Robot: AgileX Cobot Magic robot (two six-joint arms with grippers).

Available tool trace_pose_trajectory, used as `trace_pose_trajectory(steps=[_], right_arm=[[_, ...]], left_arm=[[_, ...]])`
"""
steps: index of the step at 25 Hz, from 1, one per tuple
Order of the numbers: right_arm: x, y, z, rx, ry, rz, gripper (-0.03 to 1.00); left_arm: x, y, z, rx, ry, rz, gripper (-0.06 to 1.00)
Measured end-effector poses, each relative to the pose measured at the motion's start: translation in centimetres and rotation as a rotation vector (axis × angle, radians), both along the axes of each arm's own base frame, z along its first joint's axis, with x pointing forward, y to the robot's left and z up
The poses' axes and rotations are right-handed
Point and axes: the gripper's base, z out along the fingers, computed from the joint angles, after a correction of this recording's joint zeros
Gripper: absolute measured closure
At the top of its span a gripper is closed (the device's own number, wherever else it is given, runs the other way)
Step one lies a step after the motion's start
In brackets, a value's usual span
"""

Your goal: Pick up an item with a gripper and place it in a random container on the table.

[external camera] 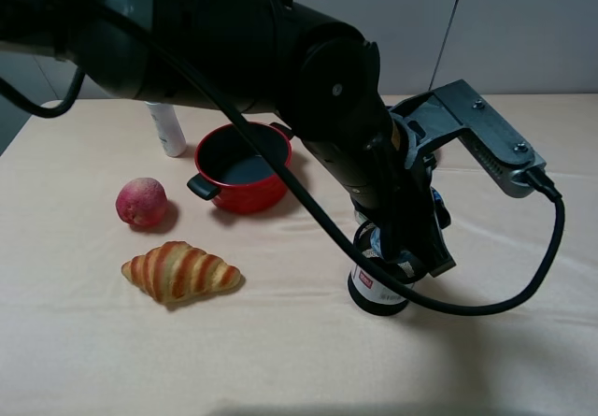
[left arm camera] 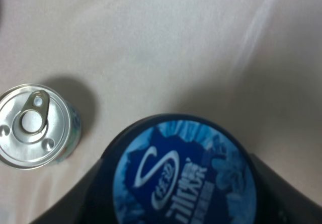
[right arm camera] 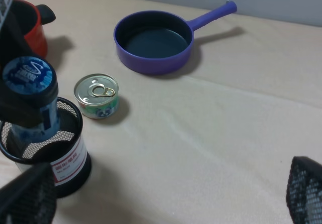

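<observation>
The blue bottle hangs in the cup's (external camera: 378,294) opening and would drop in and stand, so my left gripper opens now.
The glass jar with the dark blue lid (right arm camera: 27,75) stands upright with its lower part inside the black wire-mesh cup (right arm camera: 60,168). My left gripper (right arm camera: 27,110) is shut on the jar just below the lid. In the left wrist view the lid (left arm camera: 186,176) fills the space between the dark fingers (left arm camera: 93,196). In the exterior high view the left arm reaches across and hides most of the jar; the cup (external camera: 378,294) with its white and red label shows below the gripper (external camera: 397,248). My right gripper (right arm camera: 166,194) is open and empty, to the side of the cup.
A silver pull-tab tin (right arm camera: 96,95) stands just beside the cup. A purple frying pan (right arm camera: 153,42) lies beyond it. A red pot (external camera: 241,166), a white bottle (external camera: 168,128), a peach (external camera: 142,201) and a croissant (external camera: 180,271) sit on the left.
</observation>
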Motion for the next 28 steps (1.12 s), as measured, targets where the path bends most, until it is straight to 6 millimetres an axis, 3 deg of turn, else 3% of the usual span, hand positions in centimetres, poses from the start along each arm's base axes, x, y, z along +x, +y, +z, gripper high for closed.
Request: trace_pose_trajectory(steps=[13, 20, 28], right_arm=[[0.0, 0.0, 0.0, 0.0, 0.0, 0.0, 0.27], [0.0, 0.0, 0.0, 0.0, 0.0, 0.0, 0.27], [0.0, 0.0, 0.0, 0.0, 0.0, 0.0, 0.27]], left_arm=[[-0.07, -0.22, 0.1, -0.015, -0.018, -0.014, 0.14], [-0.16, -0.26, 0.1, -0.015, -0.018, -0.016, 0.11], [-0.16, -0.26, 0.1, -0.015, -0.018, -0.016, -0.02]])
